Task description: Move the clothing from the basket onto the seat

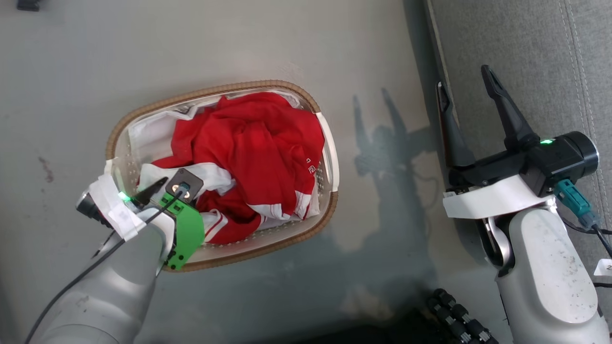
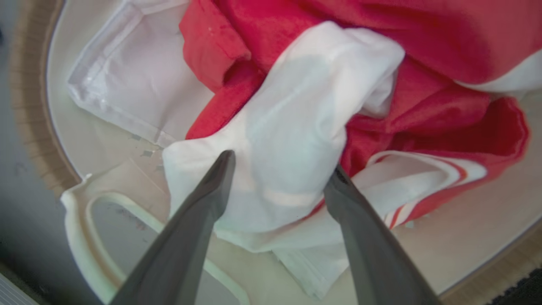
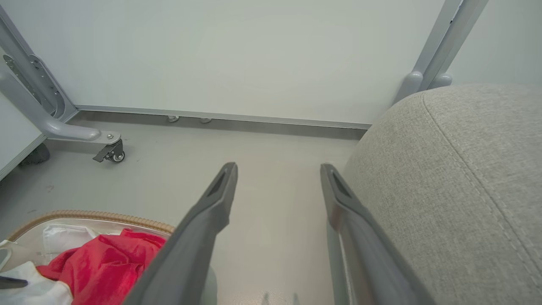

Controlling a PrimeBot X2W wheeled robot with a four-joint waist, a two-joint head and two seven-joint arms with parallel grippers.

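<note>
To move the clothing, my left gripper should next pinch a white fold (image 2: 279,195) of it, which stands up while the rest lies slack in the heap.
The basket (image 1: 215,91) stands on the grey floor, its brown woven rim around a heap of red and white clothing (image 1: 258,138). My left gripper (image 1: 158,186) reaches down into the basket's near-left end. In the left wrist view it (image 2: 280,164) is open, its two fingertips on either side of a white fold of the clothing (image 2: 296,110), which is not pinched. My right gripper (image 1: 468,91) is open and holds nothing, hovering at the left edge of the grey seat (image 1: 526,57). In the right wrist view, the seat (image 3: 444,190) lies just right of that gripper (image 3: 278,167), and the basket (image 3: 84,216) is at lower left.
A plain white liner sheet (image 2: 135,80) lies under the clothing, by the basket's white handle (image 2: 80,237). A grey frame on a caster (image 3: 112,152) and a pale wall panel (image 3: 254,55) stand beyond the basket. A black ribbed part (image 1: 459,320) sits at the head view's bottom edge.
</note>
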